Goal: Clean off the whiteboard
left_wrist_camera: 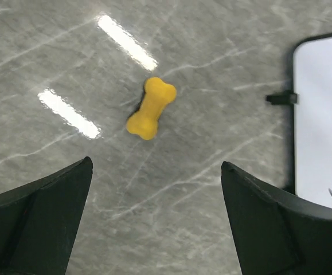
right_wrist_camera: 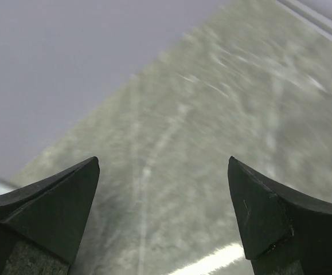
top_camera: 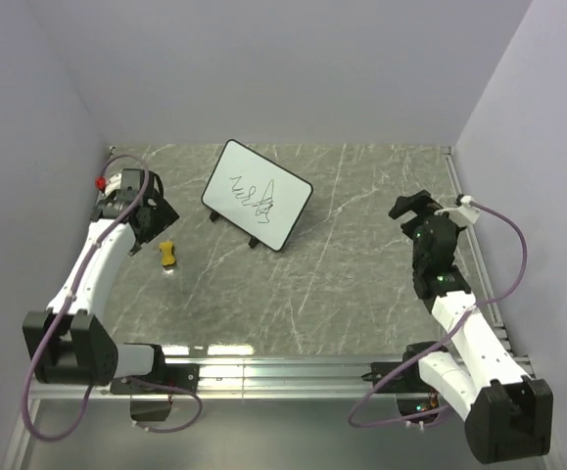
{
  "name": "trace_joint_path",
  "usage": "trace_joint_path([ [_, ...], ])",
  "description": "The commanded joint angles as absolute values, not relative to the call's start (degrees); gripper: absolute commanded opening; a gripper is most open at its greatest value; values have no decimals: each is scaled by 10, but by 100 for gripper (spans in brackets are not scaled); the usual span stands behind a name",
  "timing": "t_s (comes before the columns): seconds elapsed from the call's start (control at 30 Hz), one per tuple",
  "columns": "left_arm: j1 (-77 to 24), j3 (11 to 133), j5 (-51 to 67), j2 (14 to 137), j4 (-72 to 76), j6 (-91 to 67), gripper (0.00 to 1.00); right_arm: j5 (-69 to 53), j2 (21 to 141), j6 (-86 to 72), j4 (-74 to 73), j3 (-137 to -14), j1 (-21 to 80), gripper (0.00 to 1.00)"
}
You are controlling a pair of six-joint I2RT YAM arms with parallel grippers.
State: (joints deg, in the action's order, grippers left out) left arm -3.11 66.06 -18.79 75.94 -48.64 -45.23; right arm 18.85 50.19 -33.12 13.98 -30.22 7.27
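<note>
Next, my left gripper reaches the yellow eraser and grabs its narrow middle (top_camera: 167,254). That leaves the eraser's dark bottom free to wipe the whiteboard (top_camera: 257,194).
The whiteboard (top_camera: 257,194) lies tilted at the back middle of the table, with black scribbles on it; its edge and one black foot show at the right of the left wrist view (left_wrist_camera: 323,114). A small yellow bone-shaped eraser (top_camera: 168,255) lies on the table left of the board, and shows in the left wrist view (left_wrist_camera: 150,107). My left gripper (top_camera: 158,217) is open and empty, held above the table just behind the eraser; in its own view (left_wrist_camera: 157,166) the eraser lies ahead of the fingertips. My right gripper (top_camera: 412,208) is open and empty, raised at the right side (right_wrist_camera: 163,163).
Grey marble tabletop (top_camera: 361,274) with pale walls at the left, back and right. A metal rail (top_camera: 263,372) runs along the near edge by the arm bases. Bright light glints (left_wrist_camera: 125,41) lie on the table near the eraser.
</note>
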Motion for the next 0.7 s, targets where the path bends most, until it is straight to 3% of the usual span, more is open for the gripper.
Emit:
trace_joint_path([
  [0.0, -29, 620, -135, 730, -467, -441, 99, 229, 571, -424, -92, -382, 42, 100],
  [0.1, -27, 591, -148, 747, -477, -441, 99, 86, 601, -337, -78, -396, 42, 100],
  [0.4, -19, 535, -128, 776, -374, -376, 99, -99, 620, -360, -56, -386, 33, 100],
  [0.6, -13, 556, -158, 864, -327, -327, 98, -72, 638, -400, -79, -364, 48, 100],
  [0.67, -11, 558, -156, 891, -309, -317, 92, -69, 629, -391, -80, -354, 50, 100],
])
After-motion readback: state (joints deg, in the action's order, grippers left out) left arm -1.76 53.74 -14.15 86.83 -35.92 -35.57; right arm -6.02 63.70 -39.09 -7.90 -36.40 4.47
